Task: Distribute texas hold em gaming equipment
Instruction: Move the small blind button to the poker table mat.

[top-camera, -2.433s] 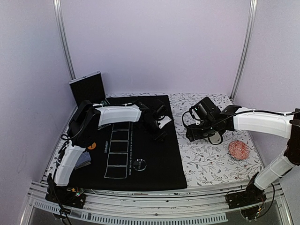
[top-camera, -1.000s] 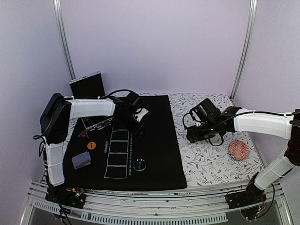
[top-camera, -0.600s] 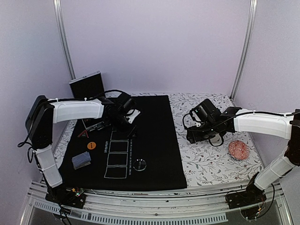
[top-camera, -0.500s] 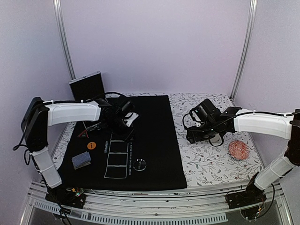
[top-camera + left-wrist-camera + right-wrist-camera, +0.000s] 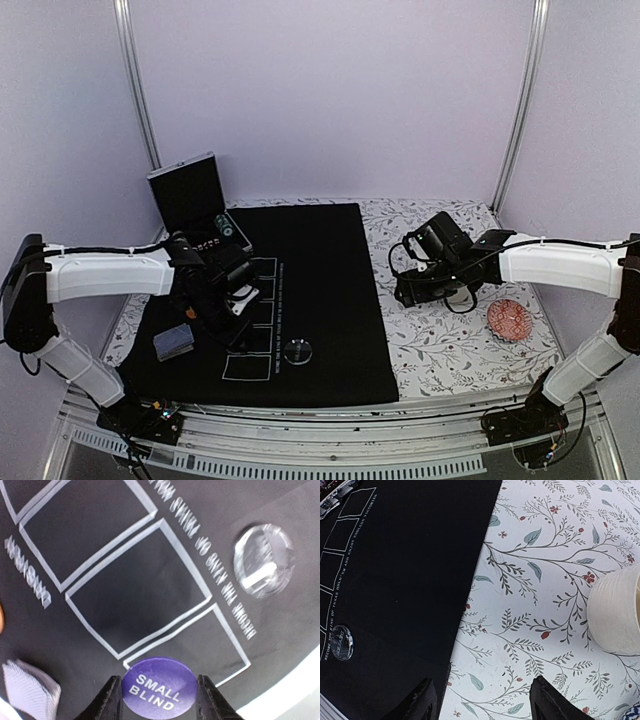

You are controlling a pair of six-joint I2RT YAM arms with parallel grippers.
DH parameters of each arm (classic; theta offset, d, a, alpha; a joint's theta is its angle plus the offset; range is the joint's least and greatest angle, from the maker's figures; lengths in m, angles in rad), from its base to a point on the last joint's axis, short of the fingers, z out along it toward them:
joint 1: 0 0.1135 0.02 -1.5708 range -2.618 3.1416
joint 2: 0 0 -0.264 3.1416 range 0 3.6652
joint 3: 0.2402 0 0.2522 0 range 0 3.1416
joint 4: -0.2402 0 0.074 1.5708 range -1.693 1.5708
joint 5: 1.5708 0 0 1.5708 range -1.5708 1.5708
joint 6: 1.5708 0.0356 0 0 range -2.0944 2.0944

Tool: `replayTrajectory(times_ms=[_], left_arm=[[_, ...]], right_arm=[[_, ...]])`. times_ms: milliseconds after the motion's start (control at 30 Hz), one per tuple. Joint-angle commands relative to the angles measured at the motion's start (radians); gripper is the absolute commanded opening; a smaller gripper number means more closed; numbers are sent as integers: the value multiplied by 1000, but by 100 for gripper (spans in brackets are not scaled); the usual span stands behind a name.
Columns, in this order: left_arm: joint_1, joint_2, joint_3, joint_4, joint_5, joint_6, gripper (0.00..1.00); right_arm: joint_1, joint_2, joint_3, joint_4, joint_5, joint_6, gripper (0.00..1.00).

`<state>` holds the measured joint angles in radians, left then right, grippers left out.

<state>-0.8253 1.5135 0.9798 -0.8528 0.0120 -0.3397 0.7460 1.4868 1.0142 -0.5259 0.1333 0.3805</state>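
My left gripper moves the purple disc toward the empty mat beside the deck, before releasing it, since if I opened now, it would drop onto the nearest outline.
My left gripper (image 5: 232,310) hangs over the black mat's (image 5: 330,300) card outlines. It is shut on a purple disc marked SMALL BLIND (image 5: 160,692), held flat between both fingers just above the nearest outline. A deck of grey-blue backed cards (image 5: 173,342) lies to its near left and also shows in the left wrist view (image 5: 29,689). A clear disc (image 5: 297,350) lies on the mat near the front and shows in the left wrist view (image 5: 263,560). My right gripper (image 5: 420,287) is open and empty over the floral cloth at the mat's right edge (image 5: 485,705).
An open black case (image 5: 188,192) stands at the back left with a tray of chips (image 5: 222,230) before it. A cream cup (image 5: 616,612) stands under my right wrist. A reddish patterned dish (image 5: 508,320) sits at the right. An orange sliver (image 5: 1,619) shows at the left wrist view's edge.
My left arm has swung from the middle of the mat down to the near-left outlines, carrying the purple disc. The right arm has not moved.
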Motion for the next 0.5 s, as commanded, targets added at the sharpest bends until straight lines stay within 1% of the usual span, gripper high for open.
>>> replayTrajectory(times_ms=[0, 133, 267, 467], left_arm=[[-10, -55, -71, -48, -25, -113, 40], [-11, -103, -139, -41, -60, -177, 40], [-8, -134, -172, -70, -106, -203, 41], [-7, -73, -178, -94, -94, -222, 42]], right_arm=[[-1, -17, -9, 29, -25, 8, 66], [-1, -16, -7, 29, -30, 3, 66], [-2, -18, -11, 29, -32, 1, 66], [-1, -20, -12, 38, -38, 1, 66]])
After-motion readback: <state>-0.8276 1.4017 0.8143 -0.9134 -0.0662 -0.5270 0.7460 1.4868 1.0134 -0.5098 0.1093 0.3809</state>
